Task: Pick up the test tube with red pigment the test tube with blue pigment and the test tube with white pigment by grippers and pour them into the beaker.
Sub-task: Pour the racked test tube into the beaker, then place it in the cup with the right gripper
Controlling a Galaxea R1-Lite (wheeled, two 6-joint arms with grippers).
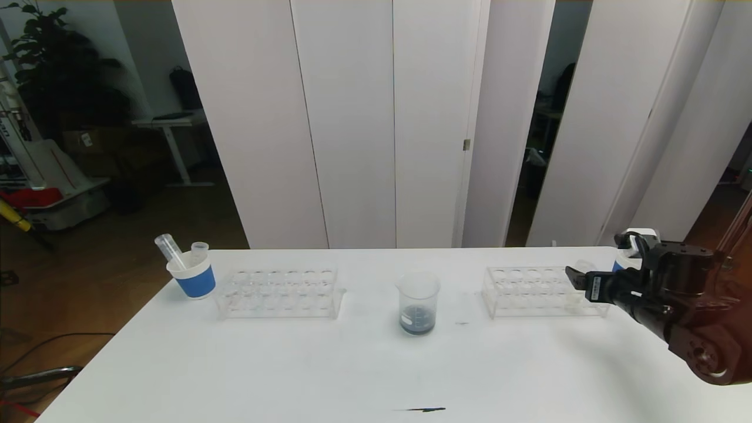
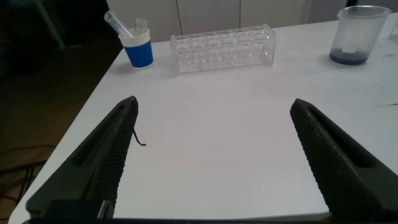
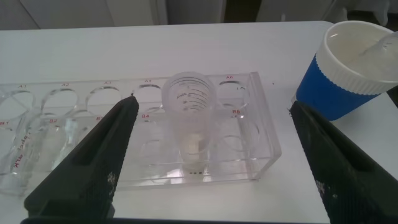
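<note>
I am not ready to close yet: my fingers are short of the tube [image 3: 191, 115] and would miss it if I closed now. My right gripper should move about 3 cm toward the tube and about 2 cm down first, then close on it.
The test tube with white pigment [image 3: 189, 121] stands upright in a slot at the end of the clear right-hand rack [image 3: 261, 158], a cream-white blob at its bottom. My right gripper [image 3: 212, 102] is open, its fingers spread but still short of that tube, without touching it. In the head view this gripper [image 1: 593, 261] hovers at the rack's right end [image 1: 543, 291]. The beaker [image 1: 418, 305] stands mid-table with dark liquid at its bottom. My left gripper [image 2: 213, 102] is open over bare table near the front left, out of the head view. The test tubes with red and blue pigment are out of view.
A blue-banded white cup [image 1: 191, 276] holding two empty tubes stands at the table's back left, beside an empty clear rack [image 1: 277, 292]. Another blue-banded cup [image 3: 348, 68] sits just past the right rack's end. A small dark mark [image 1: 424, 409] lies near the front edge.
</note>
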